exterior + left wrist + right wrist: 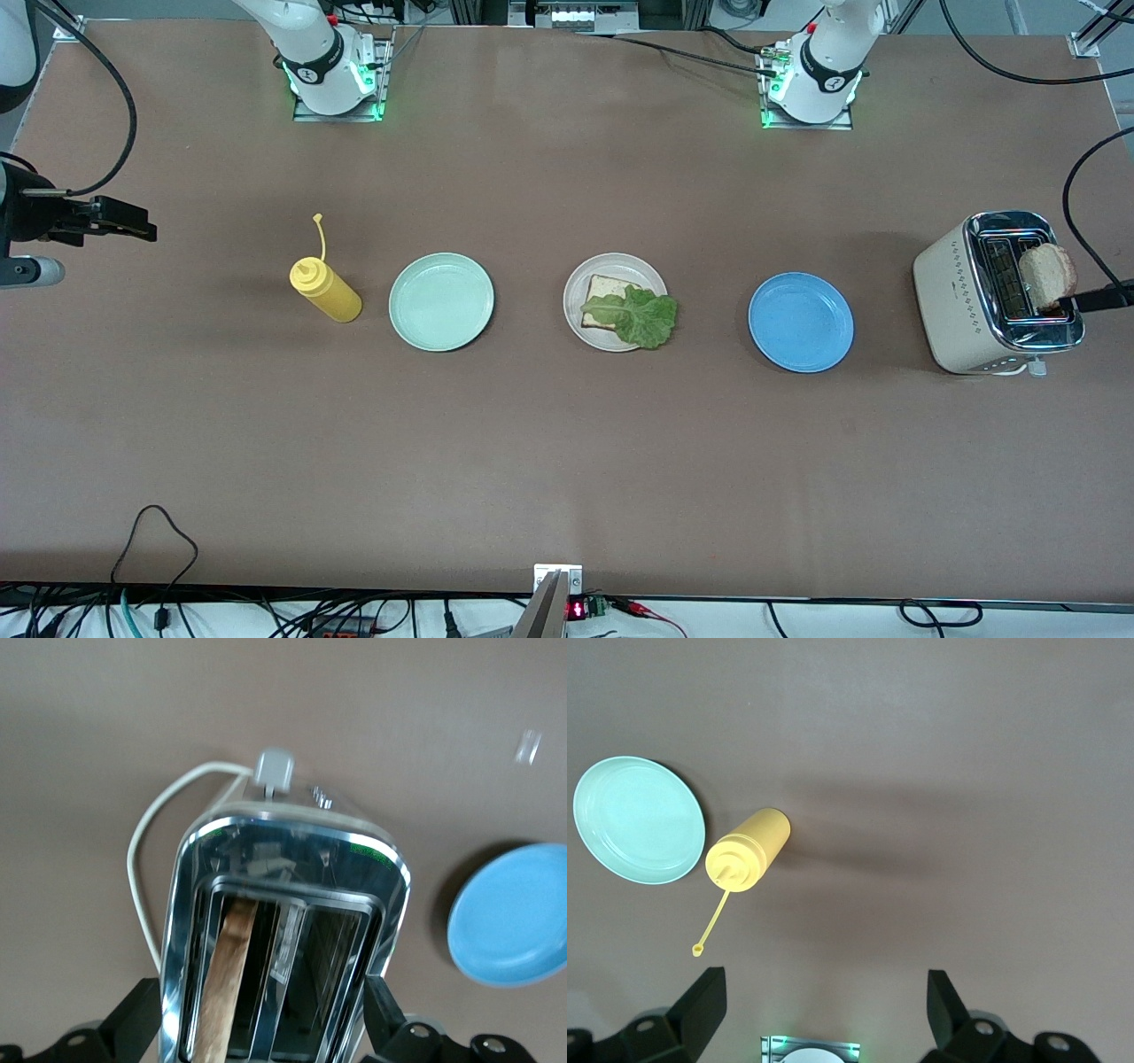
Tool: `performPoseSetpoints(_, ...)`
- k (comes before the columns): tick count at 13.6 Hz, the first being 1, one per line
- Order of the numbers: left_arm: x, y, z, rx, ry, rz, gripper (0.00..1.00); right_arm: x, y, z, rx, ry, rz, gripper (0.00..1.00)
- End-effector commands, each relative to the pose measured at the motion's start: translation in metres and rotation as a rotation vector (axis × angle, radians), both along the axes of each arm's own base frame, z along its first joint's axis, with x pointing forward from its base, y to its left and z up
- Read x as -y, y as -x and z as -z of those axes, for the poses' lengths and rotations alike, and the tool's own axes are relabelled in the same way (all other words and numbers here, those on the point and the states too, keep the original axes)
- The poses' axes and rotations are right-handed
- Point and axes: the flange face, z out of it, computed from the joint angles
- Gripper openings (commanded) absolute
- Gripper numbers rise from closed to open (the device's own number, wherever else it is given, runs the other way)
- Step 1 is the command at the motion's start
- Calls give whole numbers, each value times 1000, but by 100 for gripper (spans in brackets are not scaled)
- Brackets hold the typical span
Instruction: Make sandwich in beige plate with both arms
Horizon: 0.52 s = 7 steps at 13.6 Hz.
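My left gripper will next grab the second bread slice by its exposed crust edge (1048,272). The slice should then go on top of the lettuce leaf (642,317) on the beige plate.
The beige plate (651,275) sits mid-table with one speckled bread slice (605,291) on it. A crinkled green lettuce leaf (642,317) lies over that slice and hangs over the rim. A second bread slice (1048,275) stands in a slot of the toaster (952,301) at the left arm's end. My left gripper (1088,301) is open just over the toaster top (292,850). Its fingers (140,1010) straddle the slots and are clear of the slice (226,983). My right gripper (133,229) is open and empty in the air at the right arm's end (826,981).
A mint-green plate (441,301) and a yellow squeeze bottle (325,288) with a long cap strap lie toward the right arm's end; both show in the right wrist view (638,819) (749,850). A blue plate (800,321) (514,912) lies between the beige plate and the toaster. The toaster's white cord (142,850) loops beside it.
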Motion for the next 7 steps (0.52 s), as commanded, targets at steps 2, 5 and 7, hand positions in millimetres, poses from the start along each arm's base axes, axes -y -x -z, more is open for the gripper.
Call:
performPoseSetpoints(2, 0, 19, 26, -82, 62, 35, 100, -34, 6, -18, 39, 18, -63, 100)
performPoseSetpoints(5, -6, 25, 36, -92, 77, 43, 100, -45, 14, -29, 57, 33, -86, 100)
performPoseSetpoints(7, -10, 26, 43, -97, 85, 51, 99, -44, 13, -30, 73, 27, -84, 100)
